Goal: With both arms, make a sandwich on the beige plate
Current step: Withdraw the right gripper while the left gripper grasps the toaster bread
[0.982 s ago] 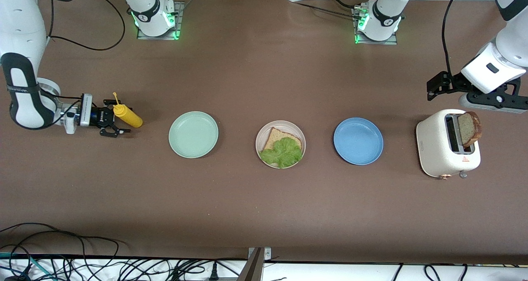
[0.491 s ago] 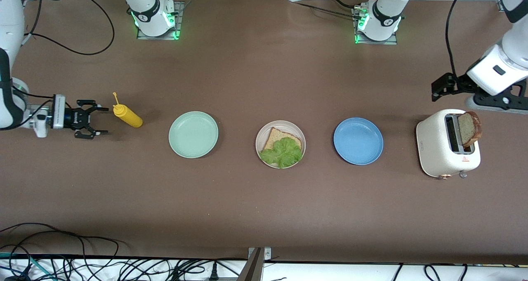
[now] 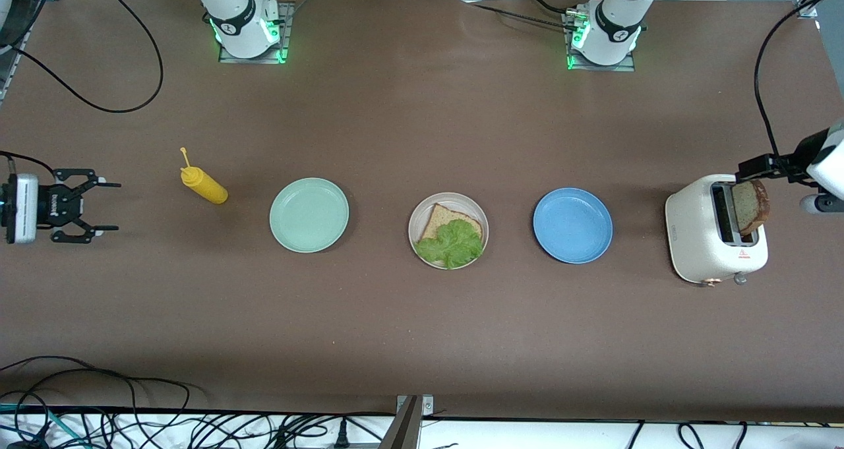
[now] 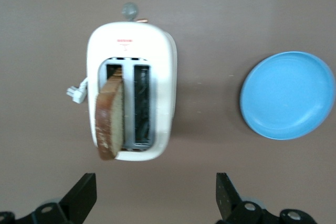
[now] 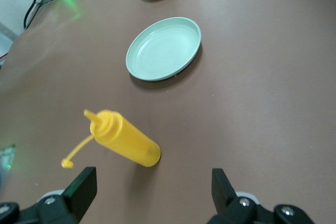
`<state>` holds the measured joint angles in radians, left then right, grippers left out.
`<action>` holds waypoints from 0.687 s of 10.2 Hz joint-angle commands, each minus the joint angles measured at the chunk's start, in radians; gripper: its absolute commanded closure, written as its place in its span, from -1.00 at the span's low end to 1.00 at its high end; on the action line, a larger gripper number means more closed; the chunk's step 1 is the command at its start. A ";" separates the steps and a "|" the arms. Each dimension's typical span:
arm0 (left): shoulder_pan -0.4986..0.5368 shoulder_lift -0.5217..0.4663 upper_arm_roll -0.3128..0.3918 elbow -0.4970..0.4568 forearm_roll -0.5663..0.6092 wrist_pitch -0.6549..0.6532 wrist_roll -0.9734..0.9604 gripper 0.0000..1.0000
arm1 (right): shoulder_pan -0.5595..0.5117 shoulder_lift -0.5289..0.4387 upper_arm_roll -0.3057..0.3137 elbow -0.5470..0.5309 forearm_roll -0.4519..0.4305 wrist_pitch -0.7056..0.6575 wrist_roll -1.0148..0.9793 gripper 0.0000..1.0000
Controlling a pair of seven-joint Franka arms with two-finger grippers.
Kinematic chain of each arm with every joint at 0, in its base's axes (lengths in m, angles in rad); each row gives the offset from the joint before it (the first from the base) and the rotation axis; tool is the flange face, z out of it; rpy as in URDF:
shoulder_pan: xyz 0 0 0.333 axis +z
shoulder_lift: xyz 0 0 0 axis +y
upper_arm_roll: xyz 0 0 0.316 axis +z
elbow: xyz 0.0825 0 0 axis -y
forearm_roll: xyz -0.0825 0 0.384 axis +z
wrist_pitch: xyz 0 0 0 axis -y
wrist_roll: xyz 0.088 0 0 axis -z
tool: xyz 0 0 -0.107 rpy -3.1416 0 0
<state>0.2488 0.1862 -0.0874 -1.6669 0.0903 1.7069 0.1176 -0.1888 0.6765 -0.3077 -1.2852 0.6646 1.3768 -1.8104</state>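
The bread slice should top the lettuce on the beige plate, so my left gripper should next grip its crust edge sticking out of the toaster.
The beige plate sits mid-table with one brown bread slice on it and a green lettuce leaf on the slice. A second bread slice stands in the white toaster; the left wrist view shows this slice leaning out of a slot. My left gripper is open and empty in the air by the toaster. My right gripper is open and empty at the right arm's end of the table, apart from the yellow squeeze bottle.
A mint-green plate lies between the bottle and the beige plate, and a blue plate lies between the beige plate and the toaster. The right wrist view shows the bottle and mint plate. Cables run along the table's near edge.
My right gripper moved up and away from the yellow bottle, toward the right arm's end of the table. My left gripper moved toward the left arm's end, beside the toaster.
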 commanded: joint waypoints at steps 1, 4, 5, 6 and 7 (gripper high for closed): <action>0.047 0.067 -0.008 0.018 0.042 0.069 0.084 -1.00 | 0.044 0.011 0.001 0.169 -0.100 -0.063 0.284 -0.94; 0.106 0.136 -0.009 0.006 0.042 0.129 0.149 -1.00 | 0.092 -0.069 -0.004 0.193 -0.190 -0.070 0.721 -0.94; 0.104 0.160 -0.009 0.006 0.042 0.131 0.148 -1.00 | 0.098 -0.089 -0.002 0.193 -0.254 -0.065 0.859 -0.94; 0.106 0.180 -0.009 0.001 0.042 0.129 0.148 -0.99 | 0.115 -0.106 -0.002 0.193 -0.307 -0.061 0.999 -1.00; 0.107 0.179 -0.009 -0.025 0.042 0.129 0.148 -0.84 | 0.124 -0.109 -0.004 0.193 -0.339 -0.061 1.108 -1.00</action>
<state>0.3535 0.3586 -0.0900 -1.6748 0.1063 1.8342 0.2538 -0.0828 0.5828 -0.3079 -1.0941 0.3804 1.3260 -0.8537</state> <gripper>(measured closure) 0.013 0.000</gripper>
